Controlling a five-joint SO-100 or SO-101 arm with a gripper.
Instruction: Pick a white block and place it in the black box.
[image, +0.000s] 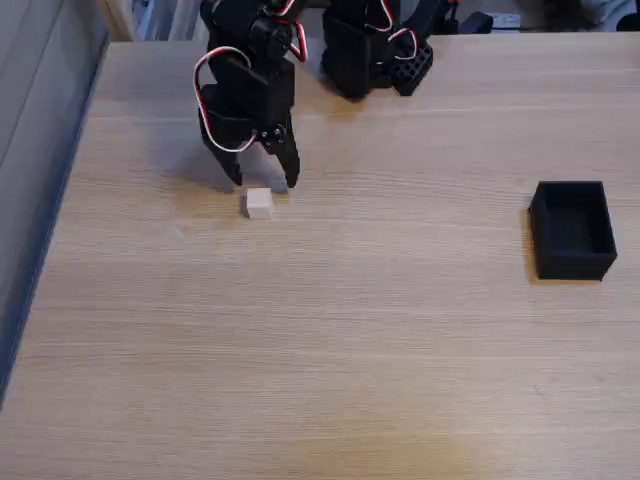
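I need to drop the small white block into the black box (572, 229), so next I will grab the block by its opposite sides with my gripper.
In the fixed view a tiny white block (259, 203) lies on the wooden table (330, 330), left of centre. My black gripper (264, 180) hangs just behind and above it, pointing down, open, with its fingertips spread a little wider than the block. Nothing is between the fingers. The black box (572, 229) stands open-topped at the far right of the table, well apart from the block and the gripper. Its inside looks dark.
The arm's black base (370, 50) with red and white wires sits at the table's back edge. The table's left edge (70, 180) drops off beside a grey surface. Bare wood stretches between the block and the box.
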